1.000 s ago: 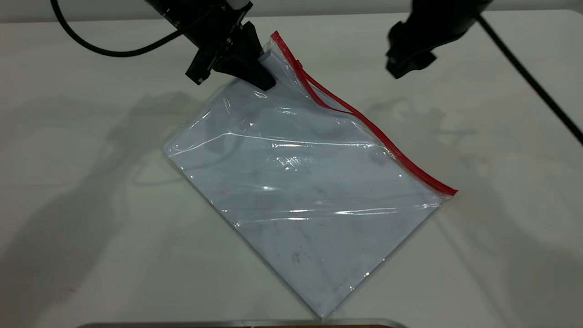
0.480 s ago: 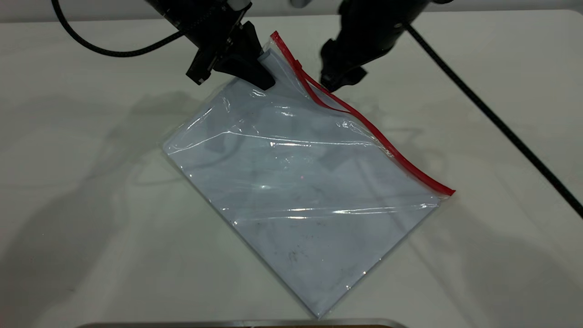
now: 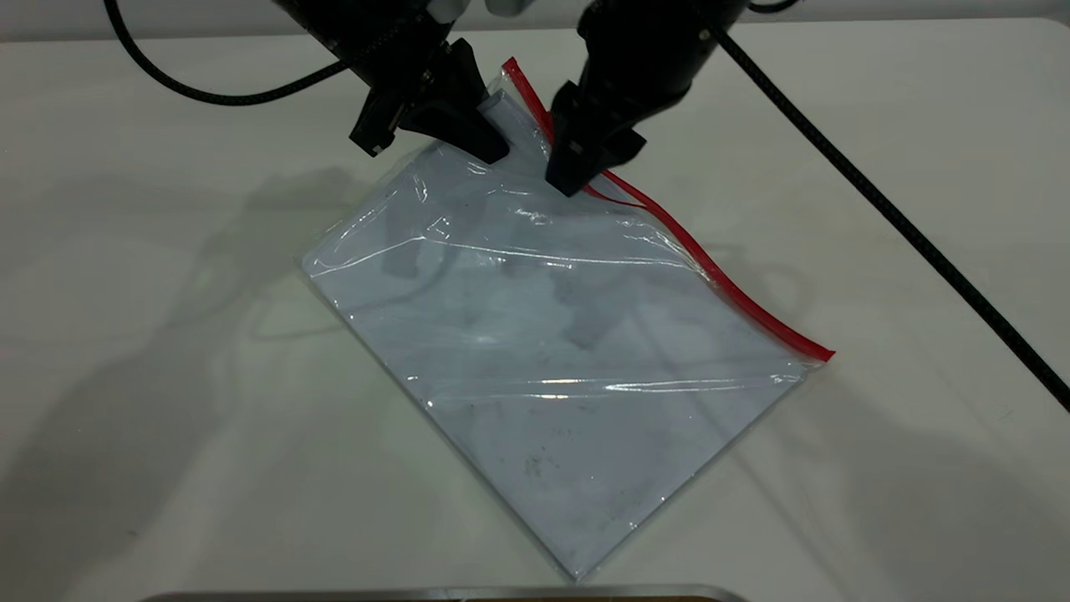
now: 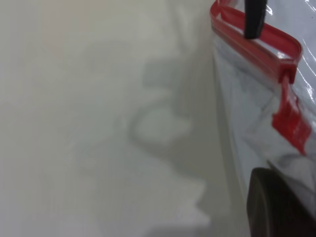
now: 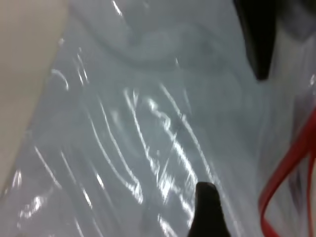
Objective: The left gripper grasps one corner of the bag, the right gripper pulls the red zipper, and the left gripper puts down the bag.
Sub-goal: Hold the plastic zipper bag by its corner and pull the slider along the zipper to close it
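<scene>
The zipper's red strip is the part my right gripper will take hold of, to pull the zipper along to the bag's loose end (image 3: 820,351).
The bag (image 3: 552,334) lies diagonally on the table, with its back end lifted. My left gripper (image 3: 495,125) is shut on the corner (image 3: 504,99) where the red zipper (image 3: 719,284) ends, and holds it off the table. My right gripper (image 3: 585,167) is open, low over the red zipper just beside that corner, and hides the slider there. The left wrist view shows the zipper's looped end (image 4: 256,34), the red slider tab (image 4: 291,121) and one of my fingers (image 4: 276,202). In the right wrist view one finger (image 5: 207,207) is over the clear plastic beside the red strip (image 5: 276,197).
The white table (image 3: 919,460) lies all around the bag. Black braided cables run across the back left (image 3: 209,88) and down the right side (image 3: 919,242). A grey metal edge (image 3: 443,594) runs along the front.
My right gripper has moved left and down from the back right to the zipper beside the held corner. My left gripper has kept its hold; the bag shifted only slightly.
</scene>
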`<action>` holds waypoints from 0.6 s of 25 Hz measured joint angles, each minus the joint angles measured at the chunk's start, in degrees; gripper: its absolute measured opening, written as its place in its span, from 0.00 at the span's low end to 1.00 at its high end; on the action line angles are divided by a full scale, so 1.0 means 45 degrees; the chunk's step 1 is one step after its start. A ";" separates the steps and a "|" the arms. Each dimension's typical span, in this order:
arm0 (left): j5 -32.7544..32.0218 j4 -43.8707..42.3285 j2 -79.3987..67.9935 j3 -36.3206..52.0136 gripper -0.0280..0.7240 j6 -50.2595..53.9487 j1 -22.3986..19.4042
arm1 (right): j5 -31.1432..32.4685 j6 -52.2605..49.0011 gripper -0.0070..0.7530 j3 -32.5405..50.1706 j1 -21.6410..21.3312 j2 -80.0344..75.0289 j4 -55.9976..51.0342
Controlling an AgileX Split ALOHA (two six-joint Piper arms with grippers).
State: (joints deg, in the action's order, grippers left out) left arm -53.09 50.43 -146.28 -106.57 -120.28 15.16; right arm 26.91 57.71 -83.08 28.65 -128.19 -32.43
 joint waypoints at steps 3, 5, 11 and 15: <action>0.0000 0.0000 0.0000 0.0000 0.11 0.0000 0.0000 | -0.0595 0.0091 0.77 -0.0140 0.0000 0.0000 -0.0442; 0.0000 0.0000 0.0000 0.0000 0.11 0.0000 0.0000 | -0.0904 0.0169 0.77 -0.0140 0.0000 0.0000 -0.0667; 0.0000 0.0000 0.0000 0.0000 0.11 0.0000 0.0000 | -0.0897 0.1142 0.75 -0.0140 0.0000 0.0000 -0.2341; 0.0000 0.0000 0.0000 0.0000 0.11 0.0011 0.0000 | -0.0888 0.2159 0.66 -0.0140 0.0000 0.0000 -0.3782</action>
State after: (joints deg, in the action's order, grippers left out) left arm -53.09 50.43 -146.28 -106.57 -120.23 15.16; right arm 22.92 67.42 -83.71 28.65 -128.19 -49.45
